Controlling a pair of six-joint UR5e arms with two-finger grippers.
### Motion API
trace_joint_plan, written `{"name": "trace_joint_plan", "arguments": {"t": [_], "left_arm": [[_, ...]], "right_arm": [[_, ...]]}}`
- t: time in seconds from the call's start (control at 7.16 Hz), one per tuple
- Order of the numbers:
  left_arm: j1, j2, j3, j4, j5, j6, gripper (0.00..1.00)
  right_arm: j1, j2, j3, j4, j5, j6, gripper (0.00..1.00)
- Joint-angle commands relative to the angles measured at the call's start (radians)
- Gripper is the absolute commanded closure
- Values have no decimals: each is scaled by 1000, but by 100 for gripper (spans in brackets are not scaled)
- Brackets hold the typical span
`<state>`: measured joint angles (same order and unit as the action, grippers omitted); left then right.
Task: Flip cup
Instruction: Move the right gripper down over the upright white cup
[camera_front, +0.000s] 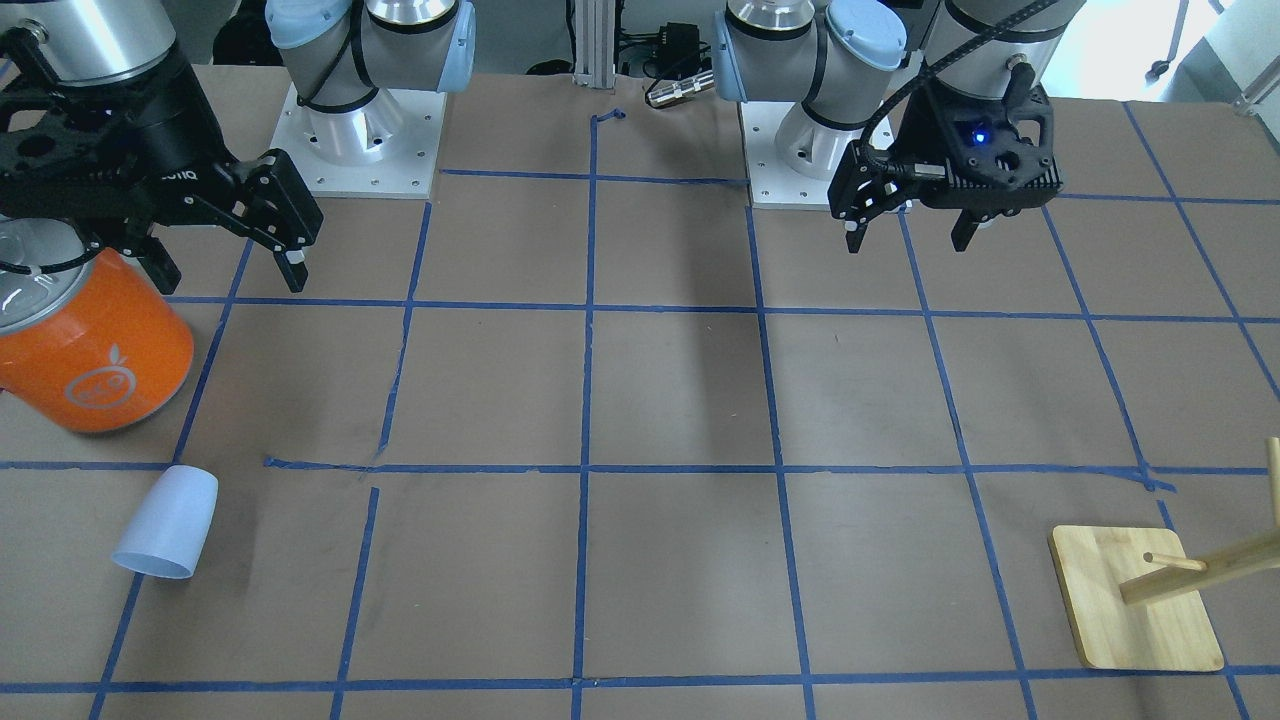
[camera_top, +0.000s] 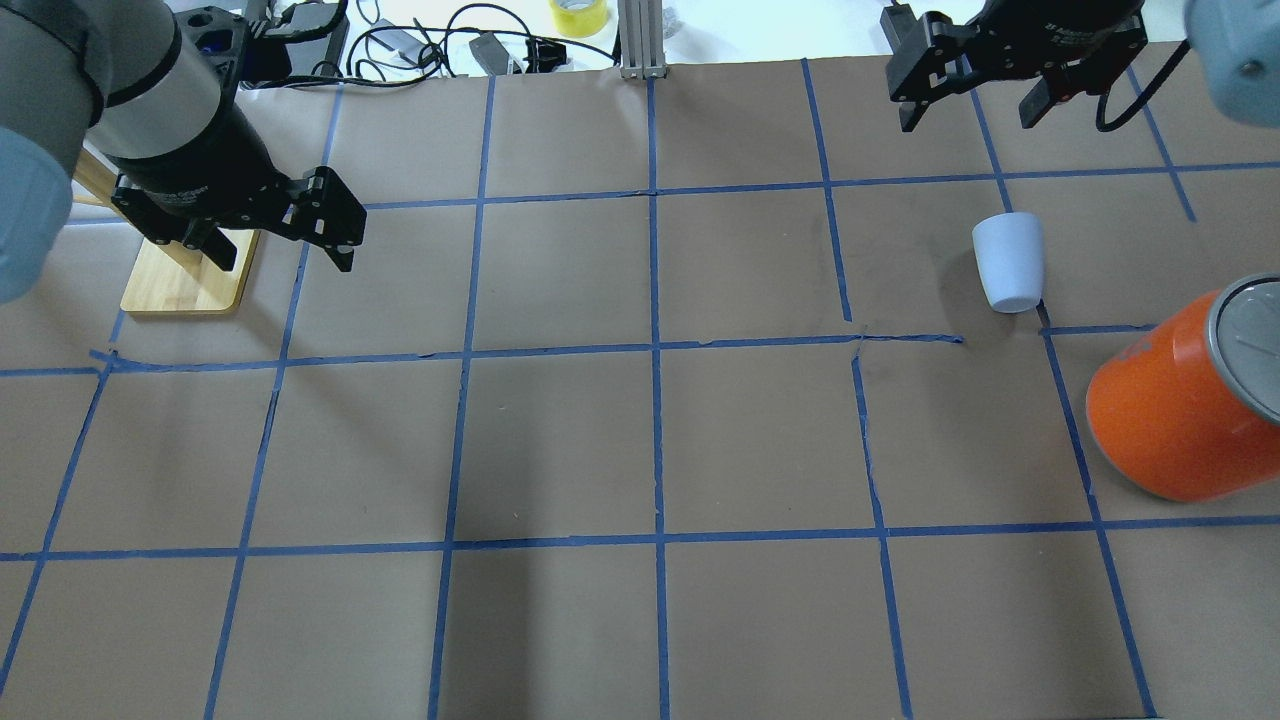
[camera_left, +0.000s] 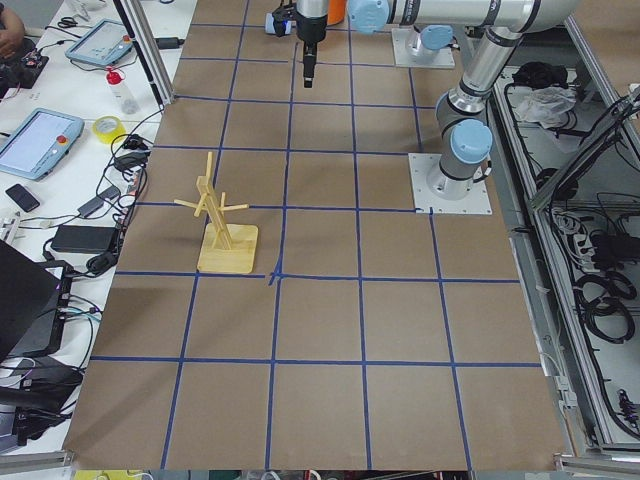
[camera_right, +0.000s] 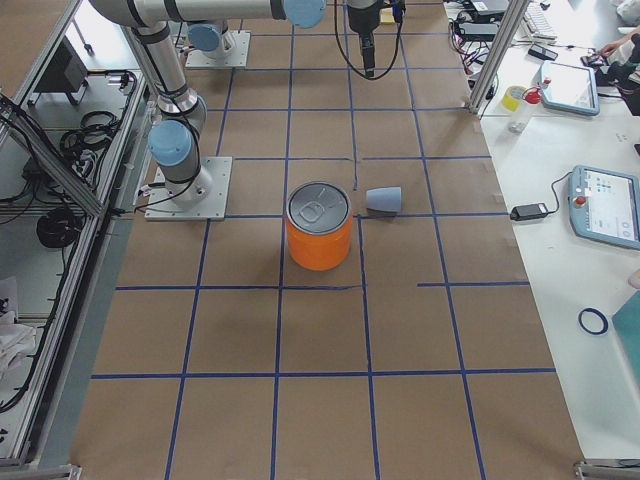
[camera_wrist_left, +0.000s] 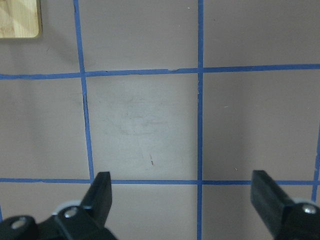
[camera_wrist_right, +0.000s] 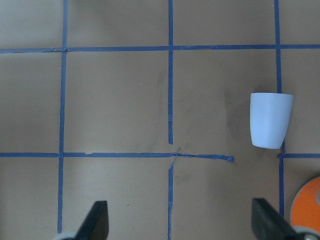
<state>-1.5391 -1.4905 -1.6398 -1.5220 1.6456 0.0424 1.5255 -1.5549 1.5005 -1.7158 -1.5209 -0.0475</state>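
Note:
My right gripper grabs the pale blue tumbler around the sides of its body (camera_front: 168, 518) (camera_wrist_right: 270, 121) next, to flip the tumbler over.
The cup (camera_front: 168, 522) is a small pale lavender-blue tumbler lying on its side on the brown table, its wide rim pointing away from the robot. It also shows in the overhead view (camera_top: 1010, 262), the exterior right view (camera_right: 383, 200) and the right wrist view (camera_wrist_right: 270, 120). My right gripper (camera_front: 230, 250) hangs open and empty above the table, apart from the cup; its fingertips (camera_wrist_right: 97, 220) show at the bottom of the right wrist view. My left gripper (camera_front: 905, 225) is open and empty above the table's other half, with only taped paper under it (camera_wrist_left: 185, 200).
A large orange can (camera_front: 95, 345) with a silver top stands close beside the cup, on the robot's side of it (camera_top: 1180, 400). A wooden peg rack on a flat base (camera_front: 1135, 600) stands on the left arm's side. Blue tape lines grid the paper.

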Motion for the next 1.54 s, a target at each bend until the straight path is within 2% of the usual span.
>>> {"name": "trace_joint_plan", "arguments": {"t": [0.0, 0.56, 0.7, 0.84, 1.12, 1.4], "left_arm": [[0, -1, 2, 2, -4, -19, 0], [-1, -3, 12, 6, -55, -55, 0], [-1, -8, 11, 6, -69, -55, 0], [-1, -11, 9, 6, -67, -55, 0], [-1, -10, -2, 8, -66, -53, 0], [-1, -8, -5, 6, -56, -49, 0]], "right_arm": [[1, 1, 13, -10, 1, 0, 0], [-4, 18, 47, -13, -21, -3, 0], [-25, 121, 40, -46, -42, -2, 0], [-63, 231, 20, -234, -77, -18, 0], [-170, 349, -10, -269, -76, -20, 0], [-179, 415, 7, -312, -106, -18, 0]]}}
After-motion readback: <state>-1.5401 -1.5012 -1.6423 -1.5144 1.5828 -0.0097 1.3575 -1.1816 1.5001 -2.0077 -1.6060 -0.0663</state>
